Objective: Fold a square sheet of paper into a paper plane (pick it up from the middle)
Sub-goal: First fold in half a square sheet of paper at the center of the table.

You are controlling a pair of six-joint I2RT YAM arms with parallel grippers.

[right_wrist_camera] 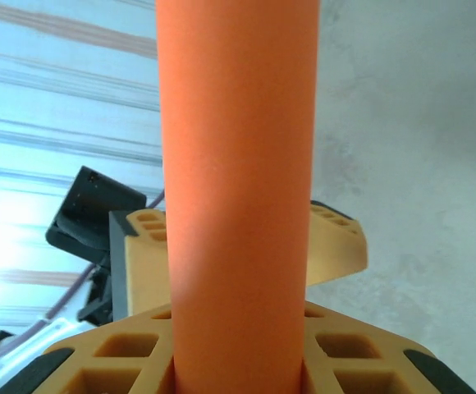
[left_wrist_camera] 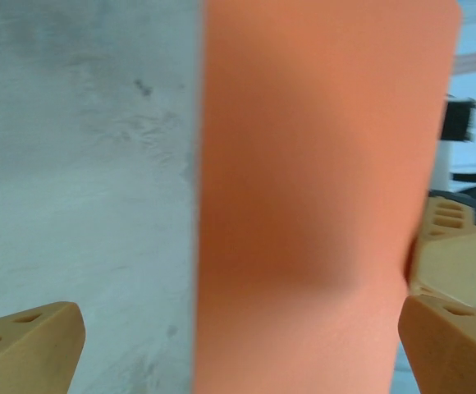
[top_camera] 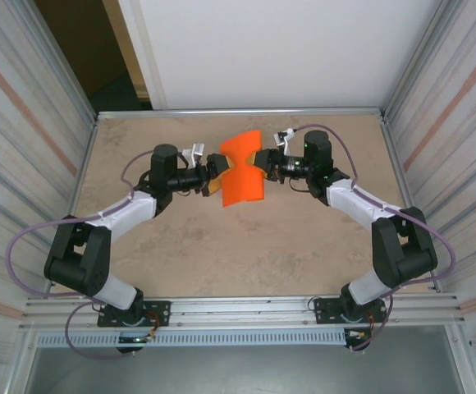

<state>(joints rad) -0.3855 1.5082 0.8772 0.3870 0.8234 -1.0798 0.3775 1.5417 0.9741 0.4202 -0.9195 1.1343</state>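
My left gripper is to grab the sheet of paper's free side edge (left_wrist_camera: 257,327) next, opposite my right gripper. My right gripper will then open and leave the sheet of paper held by my left gripper.
The square sheet of paper (top_camera: 242,168), bright orange, hangs above the table's far middle, bent into a curve with its right side curled over. My right gripper (top_camera: 262,162) is shut on its right edge, and in the right wrist view the sheet (right_wrist_camera: 236,164) rises as a curved column from between the fingers (right_wrist_camera: 361,361). My left gripper (top_camera: 214,174) stands open at the sheet's left side. In the left wrist view its fingers (left_wrist_camera: 25,345) are spread wide either side of the paper (left_wrist_camera: 320,205), not touching it. The paper plane is out of view.
The beige table (top_camera: 180,246) is bounded by corrugated walls on the left (top_camera: 25,139) and right (top_camera: 451,123) and a white panel (top_camera: 279,49) behind. A metal rail (top_camera: 238,308) runs along the near edge by the arm bases.
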